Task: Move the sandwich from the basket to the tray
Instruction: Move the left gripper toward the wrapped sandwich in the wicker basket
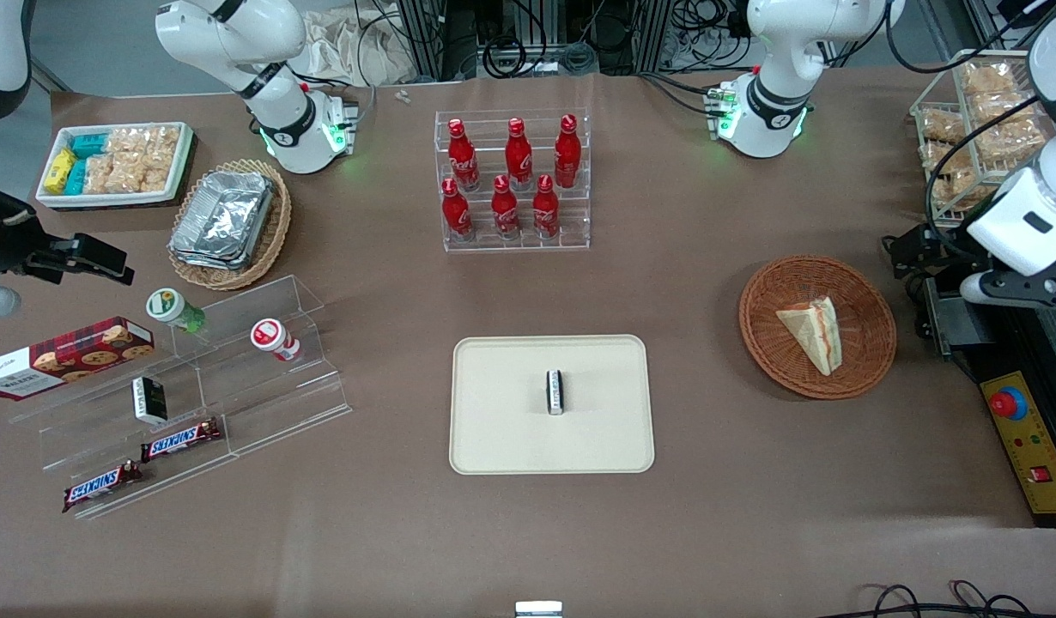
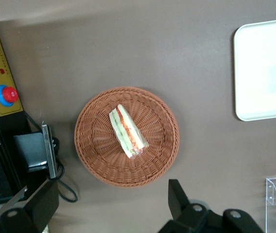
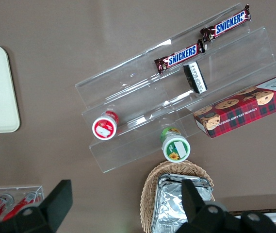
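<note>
Next, my left gripper should grab the sandwich by its wide end [image 1: 822, 309] [image 2: 136, 147] to place it from the basket onto the cream tray.
The sandwich [image 1: 813, 330], a white bread wedge with red and green filling along its edge, lies in the round reddish-brown wicker basket [image 1: 768, 343]. The cream tray [image 1: 502, 429] lies flat beside the basket, toward the parked arm's end, with a small black and white packet [image 1: 555, 391] on it. My left gripper [image 1: 923, 257] hangs above the table beside the basket, toward the working arm's end. In the left wrist view the gripper [image 2: 109, 204] is open and empty, off the basket's [image 2: 99, 155] rim. The sandwich [image 2: 128, 131] and a tray [image 2: 264, 73] corner show there too.
A black and yellow control box with a red button [image 1: 1009, 402] stands close to the basket at the table's end. A wire rack of snack packets [image 1: 974, 129] stands farther from the camera. A clear rack of red bottles [image 1: 512, 184] stands farther from the camera than the tray.
</note>
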You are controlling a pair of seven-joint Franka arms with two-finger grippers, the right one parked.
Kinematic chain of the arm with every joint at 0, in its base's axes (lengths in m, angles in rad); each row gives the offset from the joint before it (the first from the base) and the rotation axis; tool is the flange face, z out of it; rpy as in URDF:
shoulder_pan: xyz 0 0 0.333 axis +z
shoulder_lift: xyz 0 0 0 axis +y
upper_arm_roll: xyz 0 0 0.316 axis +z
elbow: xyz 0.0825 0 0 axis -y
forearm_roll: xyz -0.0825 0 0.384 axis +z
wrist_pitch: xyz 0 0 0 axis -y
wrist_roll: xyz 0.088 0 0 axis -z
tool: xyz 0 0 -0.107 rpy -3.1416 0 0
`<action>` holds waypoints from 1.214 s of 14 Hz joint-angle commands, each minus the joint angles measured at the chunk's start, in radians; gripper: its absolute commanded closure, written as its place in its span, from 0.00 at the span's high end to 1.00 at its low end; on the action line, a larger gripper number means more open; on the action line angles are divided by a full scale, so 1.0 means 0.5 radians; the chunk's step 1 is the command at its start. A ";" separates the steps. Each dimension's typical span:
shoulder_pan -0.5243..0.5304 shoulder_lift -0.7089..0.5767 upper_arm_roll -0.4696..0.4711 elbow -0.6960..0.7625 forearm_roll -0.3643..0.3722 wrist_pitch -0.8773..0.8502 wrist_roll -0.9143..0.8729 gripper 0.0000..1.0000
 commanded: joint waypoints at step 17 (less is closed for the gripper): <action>0.017 -0.136 0.003 -1.163 0.000 1.220 -1.110 1.00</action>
